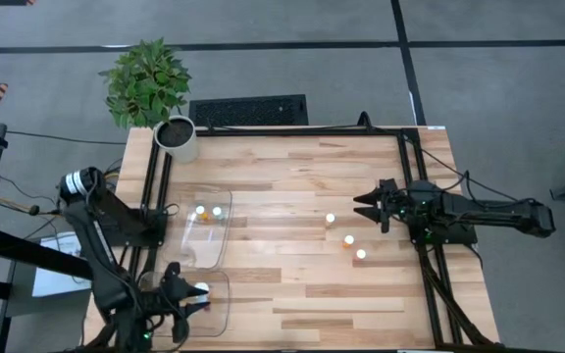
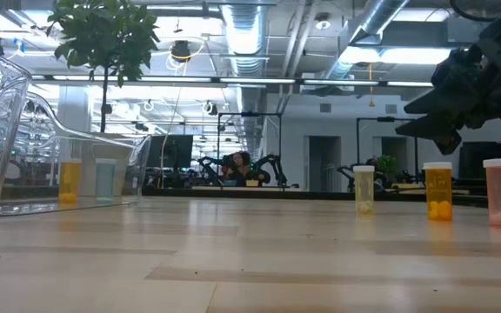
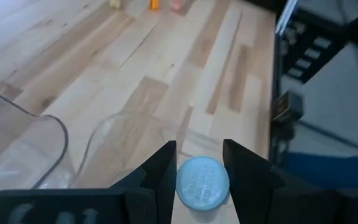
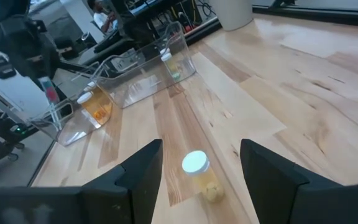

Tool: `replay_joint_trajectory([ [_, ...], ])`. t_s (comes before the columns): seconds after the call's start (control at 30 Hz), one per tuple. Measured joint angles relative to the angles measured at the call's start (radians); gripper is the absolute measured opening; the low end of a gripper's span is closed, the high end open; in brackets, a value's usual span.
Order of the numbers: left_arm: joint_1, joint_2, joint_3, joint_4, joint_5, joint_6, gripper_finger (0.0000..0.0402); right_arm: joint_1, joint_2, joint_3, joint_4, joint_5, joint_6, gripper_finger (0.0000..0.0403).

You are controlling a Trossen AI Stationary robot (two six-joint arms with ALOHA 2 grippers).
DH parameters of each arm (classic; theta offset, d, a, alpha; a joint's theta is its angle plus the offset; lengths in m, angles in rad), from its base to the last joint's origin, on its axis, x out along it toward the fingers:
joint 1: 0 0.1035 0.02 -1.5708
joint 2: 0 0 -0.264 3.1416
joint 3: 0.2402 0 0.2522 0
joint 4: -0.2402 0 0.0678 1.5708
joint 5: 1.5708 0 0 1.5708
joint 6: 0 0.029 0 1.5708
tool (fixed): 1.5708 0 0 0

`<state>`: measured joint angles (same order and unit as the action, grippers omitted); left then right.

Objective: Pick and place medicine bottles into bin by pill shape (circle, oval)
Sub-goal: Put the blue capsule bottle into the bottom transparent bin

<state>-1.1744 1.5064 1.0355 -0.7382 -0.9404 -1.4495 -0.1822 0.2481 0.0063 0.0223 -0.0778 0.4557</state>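
Note:
The white-capped bottle hangs above the near clear bin (image 1: 214,319), so my left gripper stays closed on the bottle until it is lower.
My left gripper (image 1: 190,295) is at the table's near left corner, above the near clear bin (image 1: 220,316), shut on a small bottle with a white cap (image 3: 202,182). It also shows in the right wrist view (image 4: 47,89). The far clear bin (image 1: 210,243) holds two bottles (image 1: 200,210) (image 1: 217,211), standing on its floor. Three more bottles (image 1: 330,218) (image 1: 348,239) (image 1: 361,254) stand upright on the table at the middle right. My right gripper (image 1: 365,207) is open above the table, just right of the farthest one (image 4: 197,169). My left gripper pinches the bottle between its two fingers (image 3: 161,174), one on each side of the white cap (image 3: 202,182). The fingers come from above at a slant, pointing more to the right than down. The bottle hangs upright, cap up, clear of the bin; its body is hidden under the cap.
A white pot (image 1: 176,138) with a green plant (image 1: 147,80) stands at the table's far left corner. Black rails (image 1: 408,186) run along the left and right sides. Bare wood lies between the bins and the three bottles.

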Motion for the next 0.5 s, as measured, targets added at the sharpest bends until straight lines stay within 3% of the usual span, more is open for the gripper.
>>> replay_joint_trajectory([
  [0.5,0.063,0.233,0.0,0.126,0.105,0.116,0.0112,0.0,0.008,0.0,0.0,0.0,0.0,0.0225],
])
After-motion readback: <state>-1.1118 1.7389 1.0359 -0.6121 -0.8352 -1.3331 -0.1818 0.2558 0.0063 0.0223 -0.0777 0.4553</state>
